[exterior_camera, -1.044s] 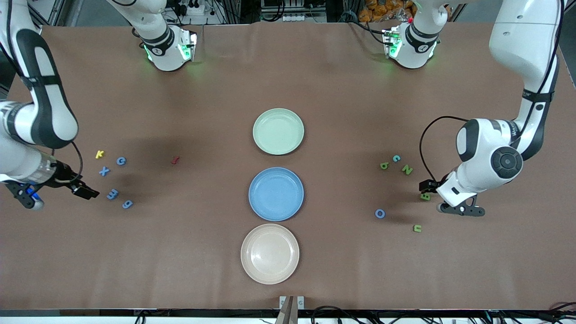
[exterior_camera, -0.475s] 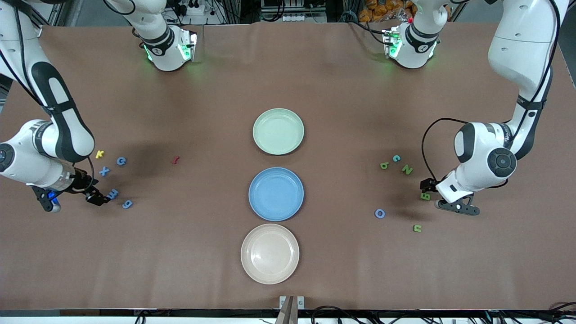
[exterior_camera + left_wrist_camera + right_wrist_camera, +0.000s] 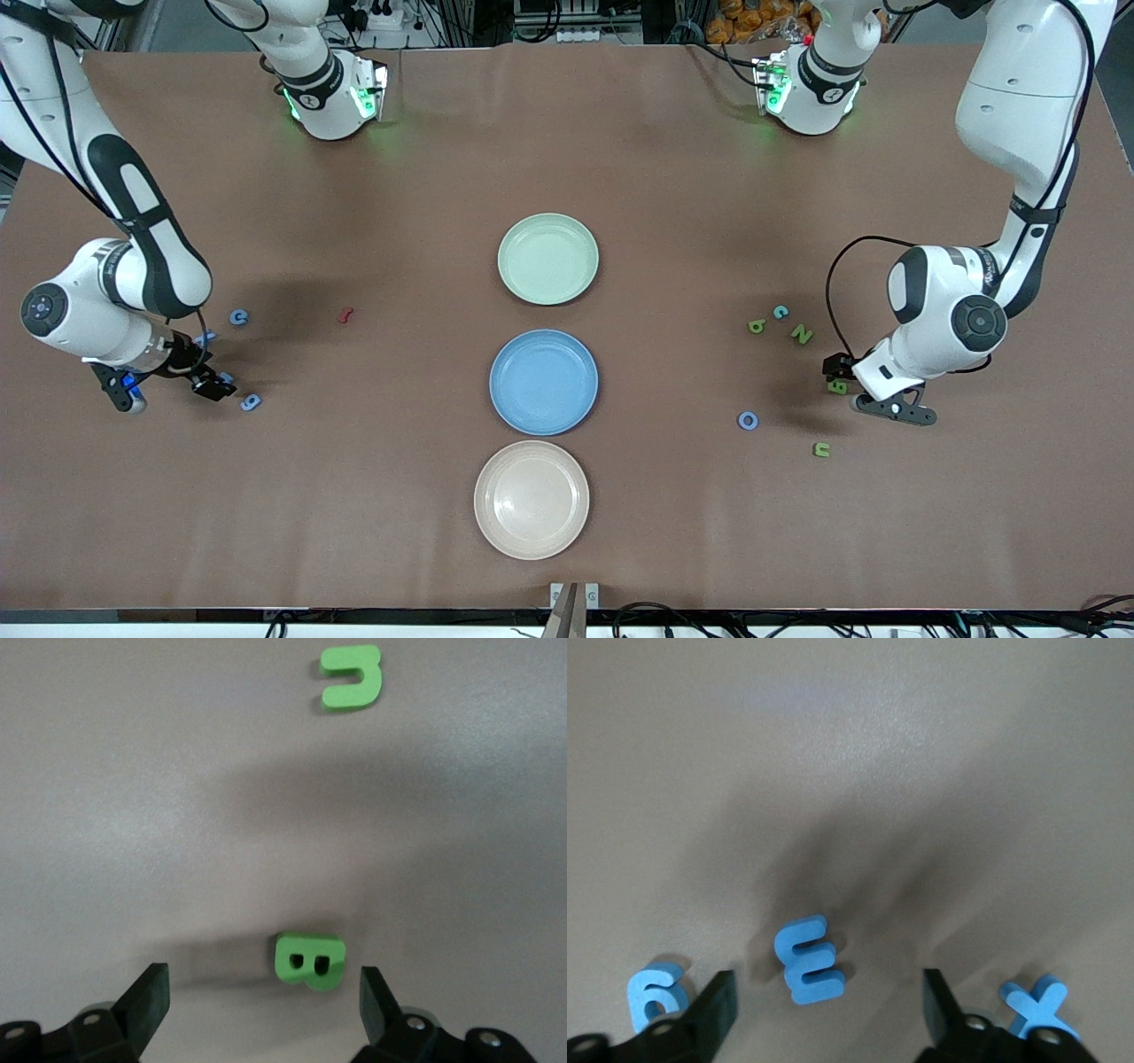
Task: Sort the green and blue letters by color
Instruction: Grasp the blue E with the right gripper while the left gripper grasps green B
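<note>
The green B's sides are level with my fingers in the left wrist view, so my left gripper should close. Closing now would catch the green B.
My right gripper (image 3: 215,386) is open and low over the blue E (image 3: 810,959), which lies on the table between its fingers (image 3: 827,992). Blue 9 (image 3: 251,402), X (image 3: 1039,1005) and G (image 3: 238,316) lie close by. My left gripper (image 3: 835,370) is open and low over the green B (image 3: 836,386), which lies between its fingers (image 3: 263,983) in the left wrist view (image 3: 308,959). A green u (image 3: 821,449), blue O (image 3: 748,420), green N (image 3: 801,334), green b (image 3: 756,327) and teal c (image 3: 780,311) lie around it.
Three plates stand in a row at the table's middle: green (image 3: 547,226), blue (image 3: 543,343) and beige (image 3: 532,454), the beige nearest the front camera. A small dark red piece (image 3: 345,314) lies between the blue letters and the plates. My right arm hides the yellow K.
My right arm has come down toward the blue letters and brought its gripper over the E, covering the yellow K. My left gripper has shifted slightly closer over the green B.
</note>
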Motion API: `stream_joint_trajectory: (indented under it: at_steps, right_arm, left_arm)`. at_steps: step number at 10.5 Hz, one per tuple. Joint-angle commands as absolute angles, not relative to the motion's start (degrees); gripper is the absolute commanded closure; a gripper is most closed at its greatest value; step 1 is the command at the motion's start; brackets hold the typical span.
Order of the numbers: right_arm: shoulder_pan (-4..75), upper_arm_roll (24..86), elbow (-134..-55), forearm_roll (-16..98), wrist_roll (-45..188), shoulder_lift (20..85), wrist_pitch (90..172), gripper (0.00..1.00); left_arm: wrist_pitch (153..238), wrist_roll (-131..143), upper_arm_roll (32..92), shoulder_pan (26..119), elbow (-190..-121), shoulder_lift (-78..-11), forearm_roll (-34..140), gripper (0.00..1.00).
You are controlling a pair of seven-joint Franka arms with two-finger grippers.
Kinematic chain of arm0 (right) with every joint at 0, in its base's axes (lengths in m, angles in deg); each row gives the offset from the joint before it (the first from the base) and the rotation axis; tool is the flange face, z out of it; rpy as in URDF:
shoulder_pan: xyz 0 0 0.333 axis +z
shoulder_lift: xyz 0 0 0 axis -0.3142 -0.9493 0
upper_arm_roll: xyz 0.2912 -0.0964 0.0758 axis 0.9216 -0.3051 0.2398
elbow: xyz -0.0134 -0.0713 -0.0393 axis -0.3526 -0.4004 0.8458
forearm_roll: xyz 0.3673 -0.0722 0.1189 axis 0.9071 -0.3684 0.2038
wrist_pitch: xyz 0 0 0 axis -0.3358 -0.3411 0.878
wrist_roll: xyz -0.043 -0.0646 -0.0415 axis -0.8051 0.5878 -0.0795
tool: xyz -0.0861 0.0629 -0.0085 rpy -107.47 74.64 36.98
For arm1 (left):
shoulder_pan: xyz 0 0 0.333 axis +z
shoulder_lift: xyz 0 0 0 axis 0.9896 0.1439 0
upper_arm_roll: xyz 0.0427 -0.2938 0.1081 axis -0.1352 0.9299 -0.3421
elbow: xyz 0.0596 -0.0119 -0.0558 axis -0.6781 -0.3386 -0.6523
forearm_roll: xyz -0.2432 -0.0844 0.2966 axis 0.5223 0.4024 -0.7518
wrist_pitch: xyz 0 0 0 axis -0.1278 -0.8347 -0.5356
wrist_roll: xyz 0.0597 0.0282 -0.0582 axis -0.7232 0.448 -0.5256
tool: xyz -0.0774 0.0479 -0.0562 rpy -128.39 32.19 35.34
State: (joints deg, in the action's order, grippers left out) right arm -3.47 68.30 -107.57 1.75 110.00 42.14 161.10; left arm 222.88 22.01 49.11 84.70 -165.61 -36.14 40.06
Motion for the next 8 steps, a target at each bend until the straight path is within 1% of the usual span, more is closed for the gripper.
stream_joint_trajectory:
  at_steps: [1, 2, 3, 4, 6, 7, 8]
  right_arm:
    - [-2.5, 67.7, -107.9, 0.1, 111.0, 41.7, 162.1, 0.57]
    - [-2.5, 67.7, -107.8, -0.1, 110.9, 41.2, 162.1, 0.80]
    - [-2.5, 67.7, -107.8, -0.2, 110.9, 41.2, 162.1, 0.89]
    - [-2.4, 67.0, -107.8, -0.2, 110.5, 41.2, 161.9, 1.00]
    - [-1.7, 66.9, -107.1, -0.9, 109.8, 43.0, 160.7, 1.00]
    - [-1.2, 66.9, -106.7, -1.7, 109.7, 44.7, 158.7, 1.00]
    - [-0.6, 67.0, -106.0, -1.9, 109.8, 45.9, 155.6, 1.00]
  left_arm:
    - [225.8, 22.6, 49.2, 84.5, -165.1, -34.0, 38.9, 0.15]
    - [225.8, 22.6, 49.2, 84.4, -165.1, -34.0, 38.9, 0.18]
    - [225.8, 22.6, 49.2, 84.3, -165.1, -34.0, 38.9, 0.32]
    - [225.8, 22.6, 49.2, 84.3, -165.1, -34.0, 38.9, 0.48]
    - [225.8, 22.4, 49.2, 84.2, -165.1, -34.1, 38.9, 0.93]
    - [225.8, 22.3, 49.2, 84.1, -165.0, -34.3, 38.9, 1.00]
    - [225.7, 22.1, 49.5, 84.1, -165.0, -34.7, 39.0, 1.00]
